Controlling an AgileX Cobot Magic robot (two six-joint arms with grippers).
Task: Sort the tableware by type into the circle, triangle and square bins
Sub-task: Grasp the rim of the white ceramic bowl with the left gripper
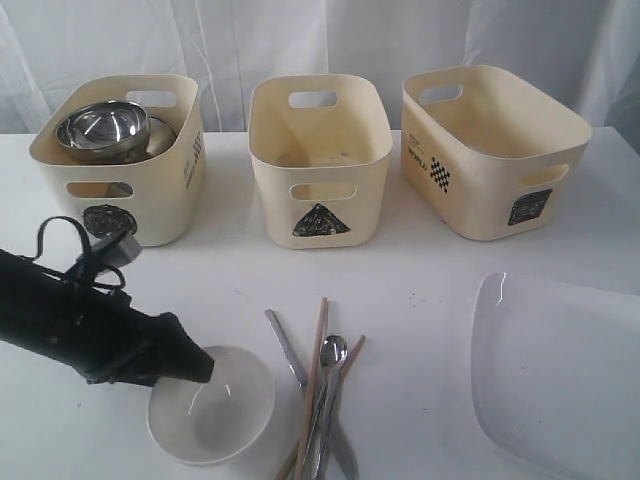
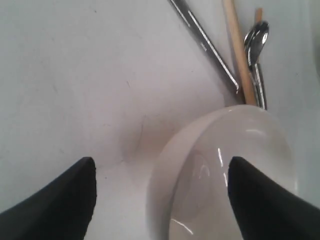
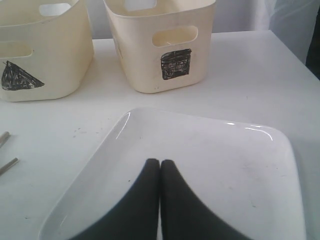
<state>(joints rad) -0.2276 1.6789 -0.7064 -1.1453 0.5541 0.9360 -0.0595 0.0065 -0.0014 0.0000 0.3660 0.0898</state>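
Note:
Next, my left gripper grips the bowl by its rim (image 1: 156,392) to sort the white bowl into the circle bin (image 1: 150,195).
A white bowl (image 1: 212,405) sits near the table's front edge, and my left gripper (image 1: 205,366) is at its left rim. In the left wrist view the left gripper (image 2: 161,160) is open and astride the rim of the white bowl (image 2: 240,150), one finger above the inside and one outside. Right of the bowl lie a steel knife (image 1: 288,355), a steel spoon (image 1: 332,352) and wooden chopsticks (image 1: 316,360). My right gripper (image 3: 160,162) is shut and empty over the large white square plate (image 3: 215,155), which lies at the front right (image 1: 560,370). A steel bowl (image 1: 103,128) rests in the circle bin (image 1: 150,195); the mugs are not clearly seen.
The triangle bin (image 1: 320,165) stands at the back middle and the square bin (image 1: 490,150) at the back right, both looking empty. A cable loops off my left arm (image 1: 80,320) in front of the circle bin. White curtain hangs behind the table.

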